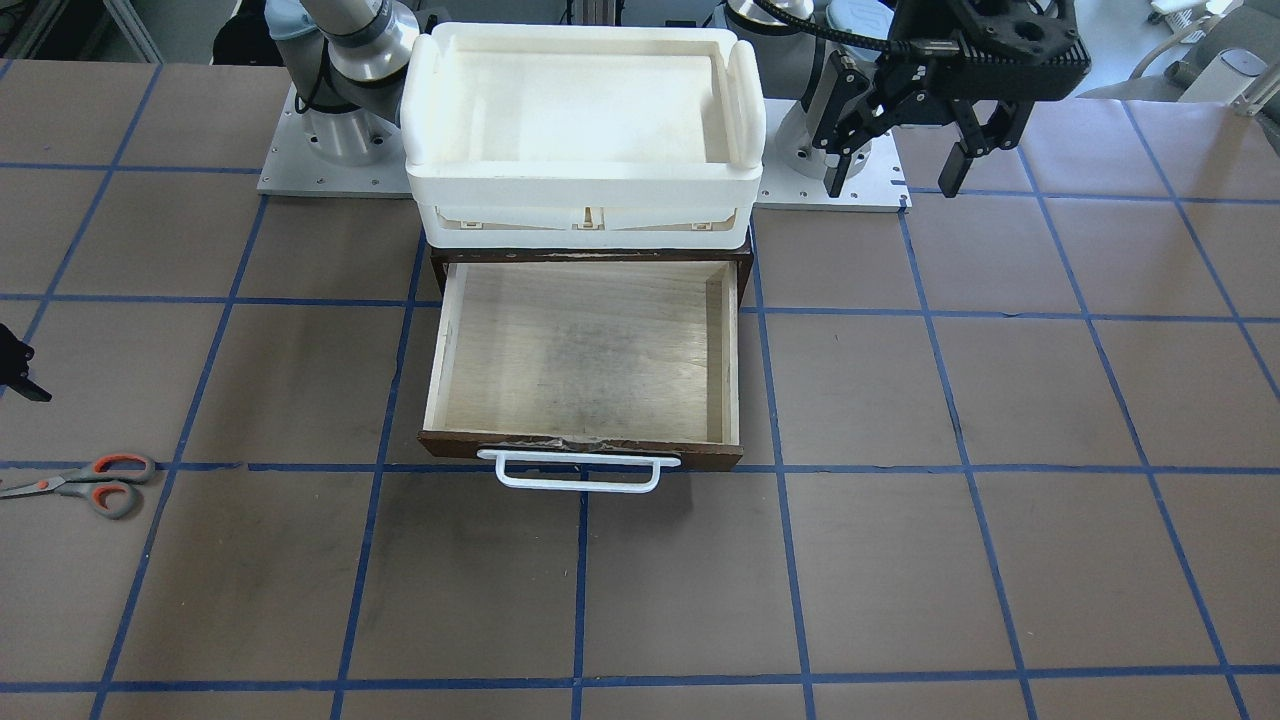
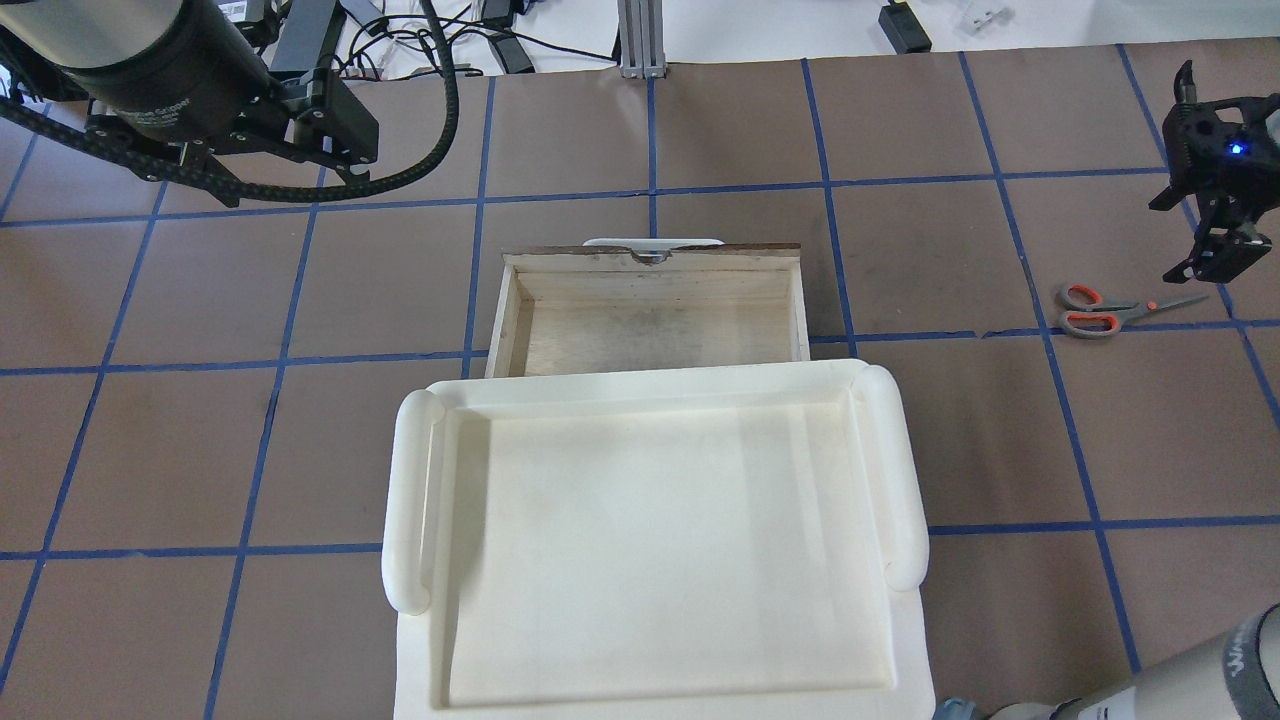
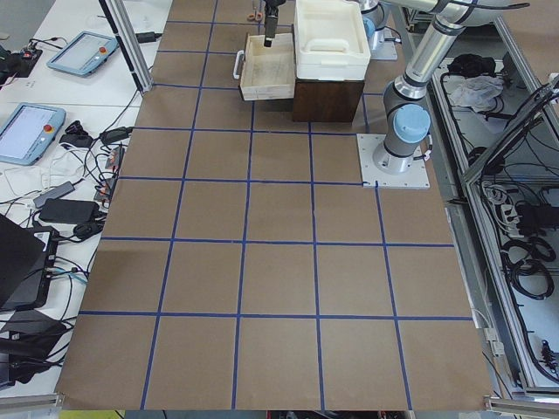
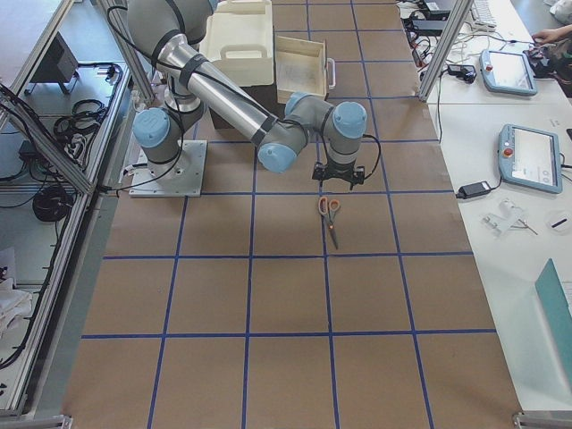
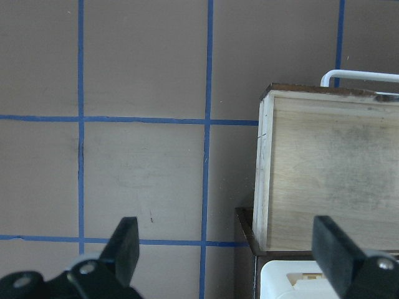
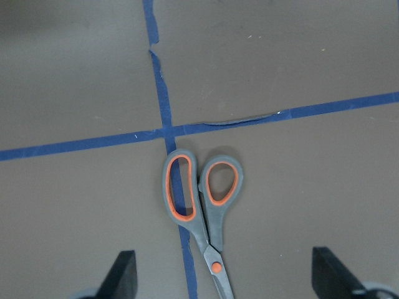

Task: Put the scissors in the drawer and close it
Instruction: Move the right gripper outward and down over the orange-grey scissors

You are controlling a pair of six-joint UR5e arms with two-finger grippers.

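I need to put the scissors in the drawer (image 1: pixel 585 350), so next I should take hold of them with my right gripper by the stems (image 1: pixel 74 485) beside the pivot.
The scissors (image 1: pixel 85 482) lie closed on the table, well off to the robot's right of the drawer; they also show in the overhead view (image 2: pixel 1108 310) and the right wrist view (image 6: pixel 202 202). The drawer (image 1: pixel 585 350) is pulled open and empty, its white handle (image 1: pixel 578 470) facing away from the robot. My right gripper (image 6: pixel 227 277) is open and hovers above the scissors, blades pointing toward it; it also shows in the overhead view (image 2: pixel 1205 245). My left gripper (image 1: pixel 893 185) is open and empty, held high beside the drawer (image 5: pixel 330 168).
A white plastic bin (image 2: pixel 650 540) sits on top of the dark brown cabinet (image 3: pixel 327 96) that holds the drawer. The brown table carries a grid of blue tape (image 1: pixel 580 600). The arm base plates (image 1: pixel 830 185) flank the cabinet.
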